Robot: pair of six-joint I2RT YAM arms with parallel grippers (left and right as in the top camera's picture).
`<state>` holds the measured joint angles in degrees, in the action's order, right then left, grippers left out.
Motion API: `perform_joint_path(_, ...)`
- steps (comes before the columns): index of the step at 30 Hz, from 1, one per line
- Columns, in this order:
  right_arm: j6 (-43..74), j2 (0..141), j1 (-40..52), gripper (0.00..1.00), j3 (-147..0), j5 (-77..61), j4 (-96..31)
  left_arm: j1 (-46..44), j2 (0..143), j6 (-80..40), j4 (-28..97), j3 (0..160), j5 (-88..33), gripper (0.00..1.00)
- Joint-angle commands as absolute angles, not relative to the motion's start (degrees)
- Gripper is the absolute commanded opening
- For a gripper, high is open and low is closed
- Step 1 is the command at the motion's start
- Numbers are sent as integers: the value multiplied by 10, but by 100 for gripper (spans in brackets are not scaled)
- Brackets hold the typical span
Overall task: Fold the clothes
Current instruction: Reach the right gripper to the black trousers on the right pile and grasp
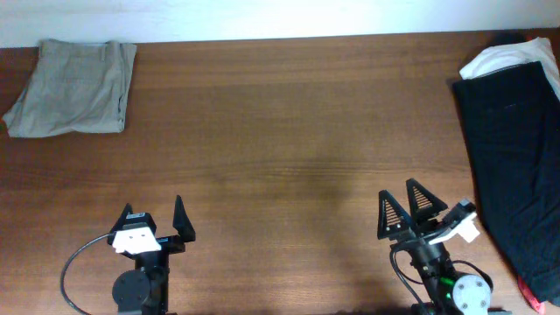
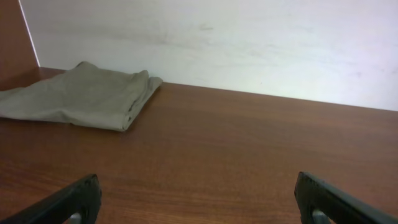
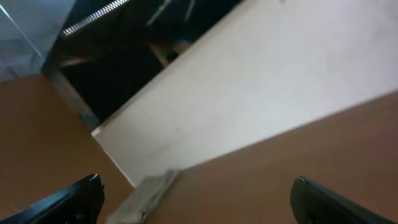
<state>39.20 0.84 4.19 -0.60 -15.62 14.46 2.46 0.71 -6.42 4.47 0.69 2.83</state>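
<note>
My right gripper takes hold of the black garment (image 1: 516, 157) by its far end next, to fold it. The rest of it then trails across the table.
A folded khaki-beige garment (image 1: 74, 87) lies at the table's far left corner; it also shows in the left wrist view (image 2: 87, 96) and faintly in the right wrist view (image 3: 146, 193). A large black garment (image 1: 516, 157) lies spread along the right edge, with a white garment (image 1: 507, 57) under its far end and a bit of red one (image 1: 534, 293) at its near end. My left gripper (image 1: 157, 223) is open and empty near the front left. My right gripper (image 1: 402, 210) is open and empty near the front right, left of the black garment.
The brown wooden table (image 1: 289, 149) runs to a pale wall at the back (image 2: 249, 43). A black cable (image 1: 74, 267) loops beside the left arm's base.
</note>
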Motion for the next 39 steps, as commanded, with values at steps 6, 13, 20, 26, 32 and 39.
perform_joint_path(6, 180, 190, 44, 99, -194, -34, 128, 28, 7, -55, 46, 5, 26, 99)
perform_joint_path(13, 10, 601, 35, 99, -557, 214, -60, 28, 7, -55, 46, 5, 26, 99)
perform_joint_path(20, 0, 954, -42, 99, -846, 276, -306, 28, 7, -55, 46, 5, 26, 99)
perform_joint_path(26, -148, 1092, -73, 99, -878, 338, -275, 28, 7, -55, 46, 5, 26, 99)
perform_joint_path(32, -156, 1237, -129, 99, -940, 357, -276, 28, 7, -55, 46, 5, 26, 99)
perform_joint_path(39, -178, 1281, -163, 95, -941, 254, -245, 28, 7, -55, 46, 5, 26, 99)
